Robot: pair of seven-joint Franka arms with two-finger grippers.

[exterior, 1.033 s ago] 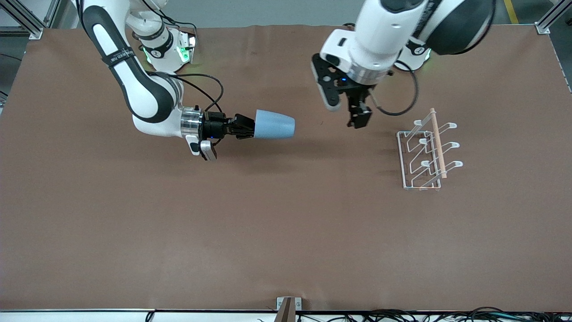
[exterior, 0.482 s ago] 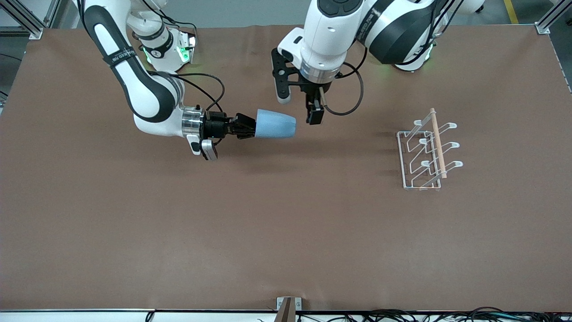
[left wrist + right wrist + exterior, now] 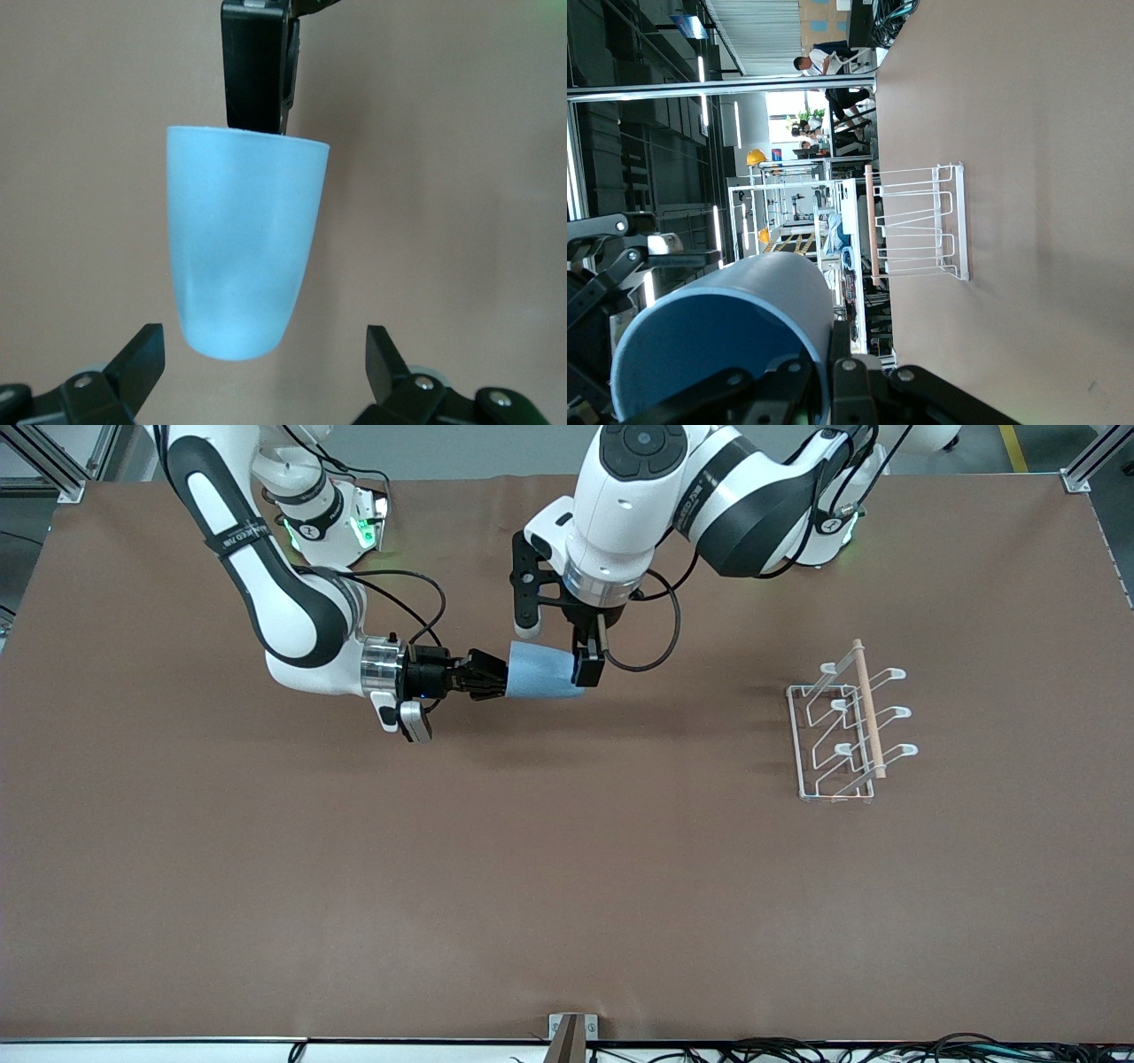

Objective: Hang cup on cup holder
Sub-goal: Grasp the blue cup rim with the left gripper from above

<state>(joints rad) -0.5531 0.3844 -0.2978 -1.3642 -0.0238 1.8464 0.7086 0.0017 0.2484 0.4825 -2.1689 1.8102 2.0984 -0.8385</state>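
Note:
My left gripper should grab the light-blue cup by its base (image 3: 565, 678) next, so that the cup's opening stays free for the white wire cup holder (image 3: 846, 726).
The light-blue cup (image 3: 542, 673) is held level above the table. My right gripper (image 3: 493, 679) is shut on its rim, one finger inside the mouth, as the right wrist view shows (image 3: 833, 354). The cup's base points toward the left arm's end of the table. My left gripper (image 3: 586, 670) points down, open, and its fingers are still above the cup's base, not yet around it. In the left wrist view the cup (image 3: 244, 239) has its base between the spread fingertips (image 3: 261, 354). The white wire cup holder (image 3: 846, 726) stands on the table toward the left arm's end, empty, and shows in the right wrist view (image 3: 921, 221).
A brown mat (image 3: 567, 886) covers the table. Both arm bases stand along the table's edge farthest from the front camera. A small metal bracket (image 3: 571, 1027) sits at the table's edge nearest the front camera.
My left gripper has moved from near the cup holder toward the right arm's end and come to just above the cup's base. The right gripper and the cup have stayed still.

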